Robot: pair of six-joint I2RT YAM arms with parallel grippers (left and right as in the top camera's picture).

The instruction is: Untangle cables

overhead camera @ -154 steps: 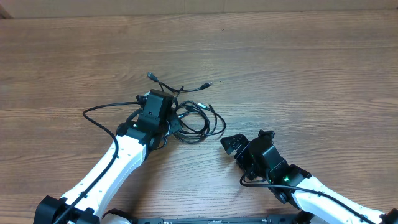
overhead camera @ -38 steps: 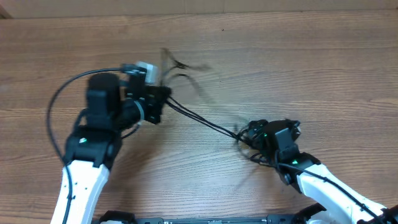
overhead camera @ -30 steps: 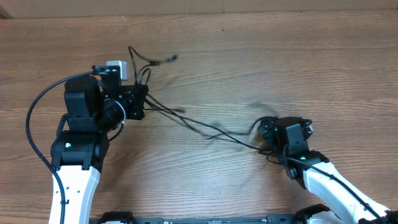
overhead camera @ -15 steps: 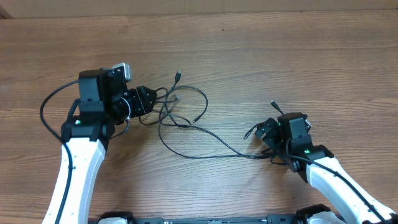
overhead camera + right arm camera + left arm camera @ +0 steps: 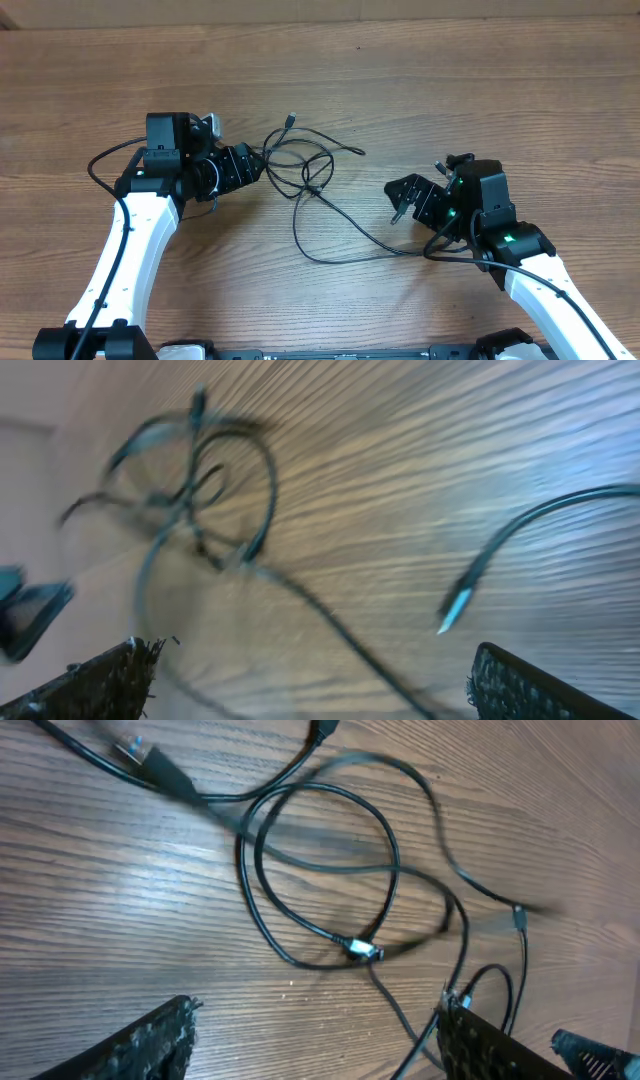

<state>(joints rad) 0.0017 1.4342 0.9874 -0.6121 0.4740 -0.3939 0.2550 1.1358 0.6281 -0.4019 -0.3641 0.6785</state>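
The long piece of cable runs free of the loops at one place, and my right gripper needs to grab it there next. Then my right gripper should pull that piece of cable out of the tangle.
The cables [image 5: 300,168] lie as a loose tangle of thin black loops on the wooden table, left of centre. One long strand [image 5: 340,252] curves from the tangle toward the right arm. My left gripper [image 5: 252,166] is open just left of the tangle. In the left wrist view the loops [image 5: 330,870] and a small plug [image 5: 365,950] lie ahead of the left gripper [image 5: 320,1035], and one strand runs beside its right finger [image 5: 490,1045]. My right gripper [image 5: 410,198] is open right of the tangle. In its blurred wrist view a strand [image 5: 330,630] crosses between the spread jaws of the right gripper [image 5: 310,685], and a plug end [image 5: 455,605] lies beside it.
Thicker black arm cables [image 5: 445,255] loop beside the left arm [image 5: 105,165] and under the right arm. The wooden table [image 5: 480,90] stretches bare behind both arms.
The cables were stretched taut between both grippers; now both grippers stand open and the cables lie slack. The left gripper moved left and toward the back, the right gripper moved right and toward the back.
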